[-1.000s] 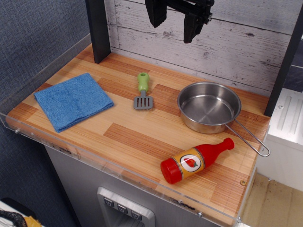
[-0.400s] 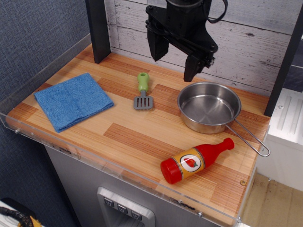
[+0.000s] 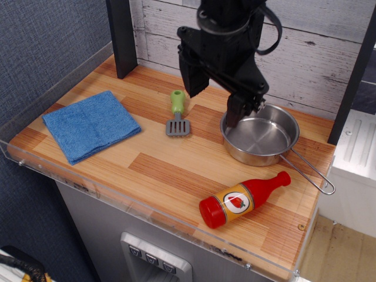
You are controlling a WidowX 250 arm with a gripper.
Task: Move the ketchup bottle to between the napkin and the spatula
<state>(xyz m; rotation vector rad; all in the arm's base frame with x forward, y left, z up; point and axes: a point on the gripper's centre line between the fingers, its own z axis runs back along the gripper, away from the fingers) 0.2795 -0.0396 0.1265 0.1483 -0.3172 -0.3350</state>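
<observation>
I should grab the ketchup bottle by its labeled body [image 3: 236, 202] next. Then my gripper can set it between the napkin [image 3: 90, 124] and the spatula.
The red ketchup bottle [image 3: 242, 199] lies on its side near the front right of the wooden counter, neck pointing right and up. The blue napkin [image 3: 90, 124] lies flat at the left. The spatula [image 3: 177, 113] with its green handle lies at the middle back, blade toward the front. My black gripper [image 3: 213, 103] hangs open and empty above the counter between the spatula and the pan, well behind the bottle. Its left finger [image 3: 191, 79] is over the spatula's handle end and its right finger [image 3: 235, 116] is at the pan's left rim.
A steel pan [image 3: 260, 133] with a wire handle sits at the right back, just behind the bottle. A dark post [image 3: 121, 36] stands at the back left. A clear acrylic lip [image 3: 147, 207] runs along the counter's front and left edges.
The gripper has come down from the top of the view toward the counter and slightly forward, staying open. The bottle, napkin, spatula and pan have not moved.
</observation>
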